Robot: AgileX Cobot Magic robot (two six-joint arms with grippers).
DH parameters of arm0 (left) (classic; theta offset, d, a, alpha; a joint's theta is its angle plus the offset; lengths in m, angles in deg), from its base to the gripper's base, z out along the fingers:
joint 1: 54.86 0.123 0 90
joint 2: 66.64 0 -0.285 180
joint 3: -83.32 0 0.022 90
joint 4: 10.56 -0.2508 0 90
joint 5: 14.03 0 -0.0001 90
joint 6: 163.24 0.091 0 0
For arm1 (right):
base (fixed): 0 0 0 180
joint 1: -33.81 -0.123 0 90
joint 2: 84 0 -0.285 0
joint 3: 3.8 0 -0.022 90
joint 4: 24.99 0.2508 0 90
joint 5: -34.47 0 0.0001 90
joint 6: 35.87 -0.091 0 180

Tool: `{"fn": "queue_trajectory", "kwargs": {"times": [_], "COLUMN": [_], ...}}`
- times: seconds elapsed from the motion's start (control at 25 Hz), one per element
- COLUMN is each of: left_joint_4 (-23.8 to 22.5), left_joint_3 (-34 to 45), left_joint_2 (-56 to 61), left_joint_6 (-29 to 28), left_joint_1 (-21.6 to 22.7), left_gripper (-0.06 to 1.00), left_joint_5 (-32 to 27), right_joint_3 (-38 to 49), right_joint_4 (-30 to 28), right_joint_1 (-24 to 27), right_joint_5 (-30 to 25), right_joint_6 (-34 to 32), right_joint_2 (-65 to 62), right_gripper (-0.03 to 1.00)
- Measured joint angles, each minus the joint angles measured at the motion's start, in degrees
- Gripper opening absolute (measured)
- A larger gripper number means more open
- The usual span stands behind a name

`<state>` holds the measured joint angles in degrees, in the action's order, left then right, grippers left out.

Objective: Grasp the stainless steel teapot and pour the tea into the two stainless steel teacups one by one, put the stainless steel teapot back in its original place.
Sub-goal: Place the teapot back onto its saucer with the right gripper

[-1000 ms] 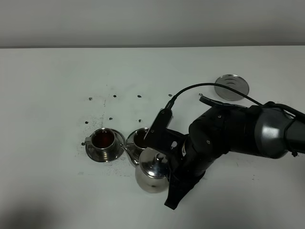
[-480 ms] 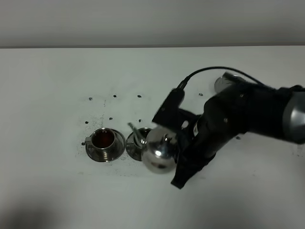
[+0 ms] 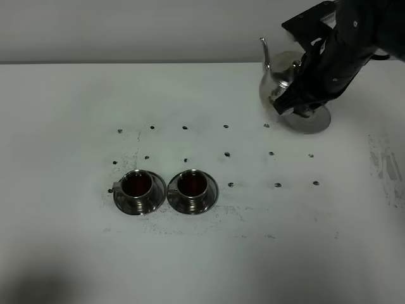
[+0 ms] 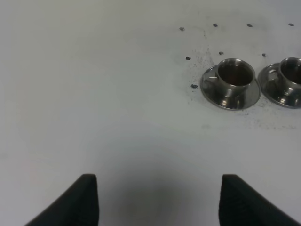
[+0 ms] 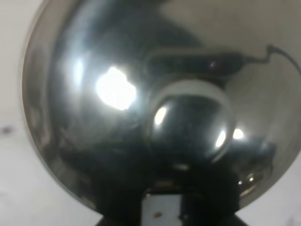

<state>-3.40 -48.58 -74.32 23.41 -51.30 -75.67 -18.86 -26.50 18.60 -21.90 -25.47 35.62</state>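
Note:
My right gripper keeps hold of the teapot for now and should open only later, since the teapot's body point(image 5: 117, 103) hangs above and beside the round steel disc. It needs to move about 8 cm across, over the disc, and lower about 9 cm first, then let go of the teapot.
The stainless steel teapot point(image 3: 277, 81) hangs upright at the far right of the table, spout to the left, above and beside a round steel disc point(image 3: 314, 120). My right gripper point(image 3: 301, 94) is shut on its handle side; in the right wrist view the teapot's shiny body point(image 5: 117, 103) fills the frame. Two stainless steel teacups on saucers stand side by side at the front left, the left one point(image 3: 138, 187) and the right one point(image 3: 192, 187), both holding reddish-brown tea. The left wrist view shows them too point(image 4: 232, 76) point(image 4: 291, 75). My left gripper point(image 4: 160, 181) is open and empty, well short of them.
Rows of small dark dots and fine dark specks point(image 3: 226, 154) mark the white table point(image 3: 76, 114) between the cups and the disc. A grey wall runs behind the table's far edge.
My right arm has carried the teapot from beside the right cup up and away to the far right, near the steel disc. Both cups stand uncovered with tea in them.

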Motion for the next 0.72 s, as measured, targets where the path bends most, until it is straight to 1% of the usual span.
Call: {"fn": "queue_trajectory", "kwargs": {"times": [0.12, 0.24, 0.52, 0.72], "left_joint_4": [0.00, 0.00, 0.00, 0.00], "left_joint_3": [0.00, 0.00, 0.00, 0.00], "left_joint_2": [0.00, 0.00, 0.00, 0.00], "left_joint_6": [0.00, 0.00, 0.00, 0.00], "left_joint_1": [0.00, 0.00, 0.00, 0.00], "left_gripper": [0.53, 0.53, 0.53, 0.53], "left_joint_5": [0.00, 0.00, 0.00, 0.00], "right_joint_3": [-5.46, -7.94, -8.62, -8.62], "right_joint_4": [-0.05, -0.52, -1.83, -2.71], "right_joint_1": [1.70, 2.62, 4.91, 6.07], "right_joint_5": [-3.42, -4.48, -3.80, -1.07], "right_joint_6": [-0.42, -1.81, -4.64, -5.61], "right_joint_2": [5.13, 8.40, 12.71, 13.59], "right_gripper": [0.17, 0.17, 0.17, 0.17]}}
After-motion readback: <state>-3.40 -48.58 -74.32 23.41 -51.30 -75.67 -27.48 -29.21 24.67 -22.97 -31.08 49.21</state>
